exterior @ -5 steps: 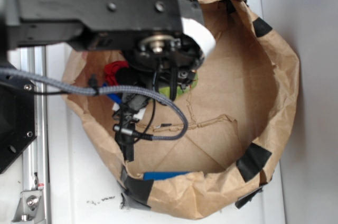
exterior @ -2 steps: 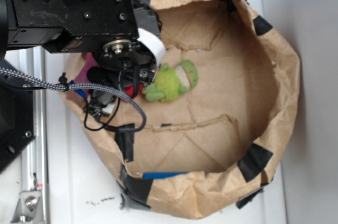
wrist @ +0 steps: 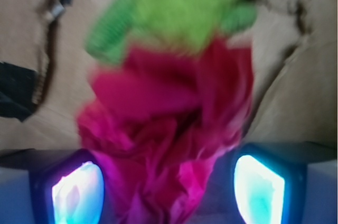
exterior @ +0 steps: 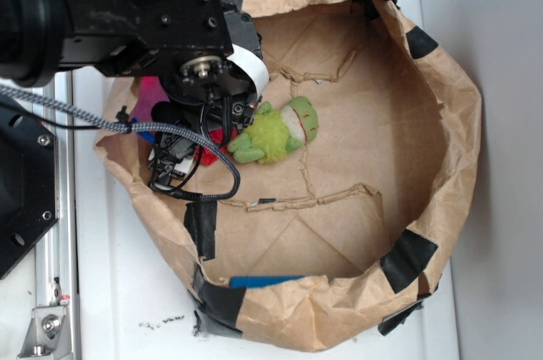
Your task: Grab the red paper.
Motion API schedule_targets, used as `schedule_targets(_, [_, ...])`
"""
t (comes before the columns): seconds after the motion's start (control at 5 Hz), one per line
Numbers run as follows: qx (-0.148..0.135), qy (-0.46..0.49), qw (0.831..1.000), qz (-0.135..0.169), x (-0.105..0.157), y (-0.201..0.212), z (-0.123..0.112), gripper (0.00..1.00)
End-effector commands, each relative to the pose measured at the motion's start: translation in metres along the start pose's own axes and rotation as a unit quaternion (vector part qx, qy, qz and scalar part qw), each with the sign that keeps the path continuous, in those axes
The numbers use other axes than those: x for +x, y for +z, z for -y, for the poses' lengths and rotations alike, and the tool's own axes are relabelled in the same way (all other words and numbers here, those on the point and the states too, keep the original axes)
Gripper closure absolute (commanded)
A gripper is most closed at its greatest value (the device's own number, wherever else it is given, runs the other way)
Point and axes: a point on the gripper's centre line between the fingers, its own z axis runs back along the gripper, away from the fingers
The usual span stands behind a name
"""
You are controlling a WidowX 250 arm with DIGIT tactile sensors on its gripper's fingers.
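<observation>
My gripper should close on the paper now. My fingers are beside both sides of the near end of the red paper point(wrist: 169, 129), so they would catch the paper.
The red paper point(wrist: 169, 129) is a wrinkled wad that fills the middle of the wrist view, with the green plush frog point(wrist: 179, 7) touching its far side. My gripper point(wrist: 169, 189) is open and straddles the near end of the wad. The left pad point(wrist: 79, 192) is close against the paper; the right pad point(wrist: 259, 187) stands a little apart from it. In the exterior view the black arm hides most of the wad. Only a red sliver of the paper point(exterior: 214, 136) shows between the gripper point(exterior: 197, 141) and the frog point(exterior: 276, 132).
Everything lies inside a large brown paper bag point(exterior: 458, 122) with black tape patches point(exterior: 407, 258), its walls rising all round. A pink patch point(exterior: 151, 95) shows left of the arm. Cables point(exterior: 212, 186) hang below the gripper. A blue strip point(exterior: 263, 280) lies by the bag's near wall.
The arm has swung left and up, uncovering the frog that it hid one second ago. The gripper now sits over the red paper at the bag's left side.
</observation>
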Motion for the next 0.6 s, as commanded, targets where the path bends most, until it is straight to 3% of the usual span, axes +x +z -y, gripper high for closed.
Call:
schedule_targets(0.0, [-0.002, 0.009, 1.0, 0.013, -0.003, 0.0033, 0.0018, 0.0])
schedule_targets(0.2, [0.007, 0.024, 0.999, 0.022, -0.001, 0.0032, 0.0035, 1.0])
schedule_targets(0.4, [0.01, 0.021, 0.999, 0.024, -0.0008, 0.0029, 0.0025, 1.0])
